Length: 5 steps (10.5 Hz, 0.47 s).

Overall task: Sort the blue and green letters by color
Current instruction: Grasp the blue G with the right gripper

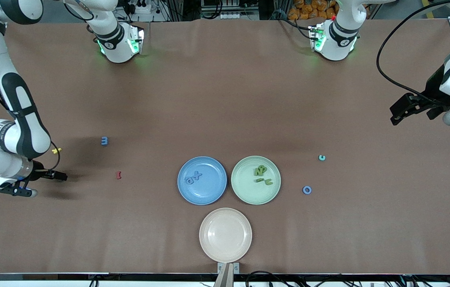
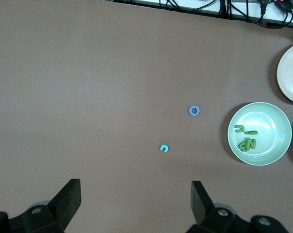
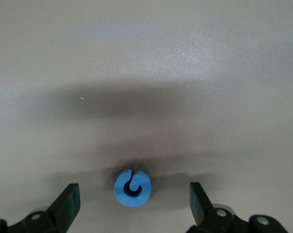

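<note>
I will next grab the round blue letter by its curved outer edges with my right gripper, to sort it onto the blue plate.
My right gripper is open, low over the table at the right arm's end. In the right wrist view a round blue letter lies on the table between its open fingers, untouched. Another blue letter lies farther from the front camera. A blue plate holds two blue letters. A green plate holds green letters. A blue "o" and a teal "c" lie toward the left arm's end. My left gripper is open and empty, high over that end.
A beige plate sits empty nearest the front camera. A yellow letter and a dark red letter lie near my right gripper. The left wrist view shows the "o", the "c" and the green plate.
</note>
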Each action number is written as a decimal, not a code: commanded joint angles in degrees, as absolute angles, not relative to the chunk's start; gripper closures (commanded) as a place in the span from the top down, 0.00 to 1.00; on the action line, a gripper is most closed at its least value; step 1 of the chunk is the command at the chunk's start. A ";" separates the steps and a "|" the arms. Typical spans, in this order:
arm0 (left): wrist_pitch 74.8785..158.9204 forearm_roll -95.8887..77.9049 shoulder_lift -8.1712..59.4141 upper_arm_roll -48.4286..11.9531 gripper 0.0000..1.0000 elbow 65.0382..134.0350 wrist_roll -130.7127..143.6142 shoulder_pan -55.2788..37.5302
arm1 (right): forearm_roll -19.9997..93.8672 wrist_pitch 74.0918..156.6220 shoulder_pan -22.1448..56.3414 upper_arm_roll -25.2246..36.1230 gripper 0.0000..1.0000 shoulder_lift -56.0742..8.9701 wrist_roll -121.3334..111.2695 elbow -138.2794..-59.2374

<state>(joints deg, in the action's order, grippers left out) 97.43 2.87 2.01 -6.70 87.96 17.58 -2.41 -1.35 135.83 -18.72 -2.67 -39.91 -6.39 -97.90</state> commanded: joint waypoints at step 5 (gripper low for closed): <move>96.50 1.58 2.90 -8.17 1.00 86.40 16.79 -2.46 | -0.88 144.77 -18.99 -3.25 1.00 -36.04 -6.59 -106.70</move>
